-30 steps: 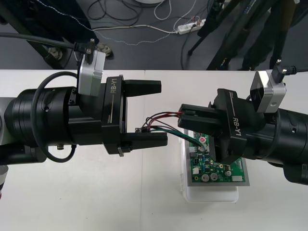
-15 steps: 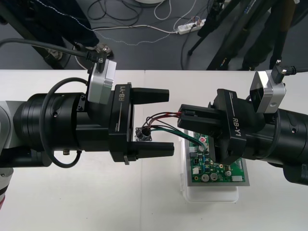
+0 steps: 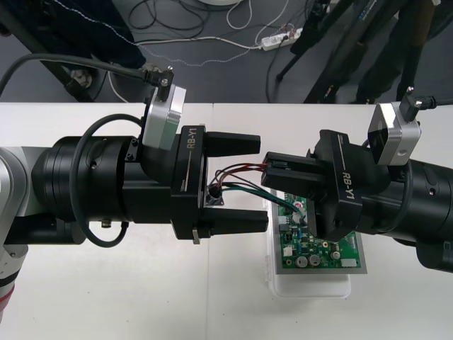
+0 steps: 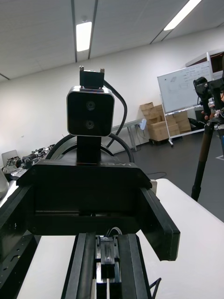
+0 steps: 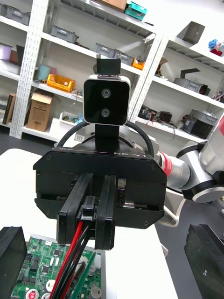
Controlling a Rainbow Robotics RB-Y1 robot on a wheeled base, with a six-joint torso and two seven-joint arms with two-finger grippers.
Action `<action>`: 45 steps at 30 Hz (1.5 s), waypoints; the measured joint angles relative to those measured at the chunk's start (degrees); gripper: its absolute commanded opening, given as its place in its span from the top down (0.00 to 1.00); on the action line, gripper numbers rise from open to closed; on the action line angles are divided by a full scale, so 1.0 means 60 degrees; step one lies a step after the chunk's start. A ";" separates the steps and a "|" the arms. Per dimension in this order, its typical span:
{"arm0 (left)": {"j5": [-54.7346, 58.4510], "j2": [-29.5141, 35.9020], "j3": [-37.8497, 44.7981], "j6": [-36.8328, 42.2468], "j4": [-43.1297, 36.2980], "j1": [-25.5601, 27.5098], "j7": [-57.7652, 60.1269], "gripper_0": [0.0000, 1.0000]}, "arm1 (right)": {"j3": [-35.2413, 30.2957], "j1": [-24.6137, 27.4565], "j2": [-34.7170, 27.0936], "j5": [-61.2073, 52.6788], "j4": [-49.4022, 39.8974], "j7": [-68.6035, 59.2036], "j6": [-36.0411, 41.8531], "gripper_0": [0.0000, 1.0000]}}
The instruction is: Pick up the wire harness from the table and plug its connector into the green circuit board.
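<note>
My left gripper grips the wires behind the plug (image 5: 79, 234) next, which leaves the harness's black plug (image 5: 88, 208) free for the circuit board.
My right gripper (image 3: 269, 171) hangs above the table's middle, shut on the harness's black plug (image 5: 88, 213). Red, black and green wires (image 3: 237, 178) loop from it toward the left, ending in the round metal socket (image 3: 212, 195). My left gripper (image 3: 260, 181) is open and faces the right one; its two fingers (image 3: 239, 222) stand either side of the socket and wires without touching them. In the left wrist view its fingers (image 5: 204, 252) stand far apart. The green circuit board (image 3: 320, 251) on its white base (image 3: 311, 287) lies partly under the right gripper.
The two grippers are nearly tip to tip above the board's left edge. Bare table (image 3: 141, 297) lies in front of the left arm. Cables and tripod legs (image 3: 322, 64) are on the dark floor beyond the far edge.
My left gripper has moved to the right, toward the right gripper, so its open fingers now bracket the socket and wires. The right gripper has held still with the plug.
</note>
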 measured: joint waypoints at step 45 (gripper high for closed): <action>0.0076 0.0009 -0.0002 0.0154 0.0094 -0.0227 0.0001 0.91 | 0.0000 0.0023 -0.0007 -0.0257 -0.0018 0.0000 0.0047 1.00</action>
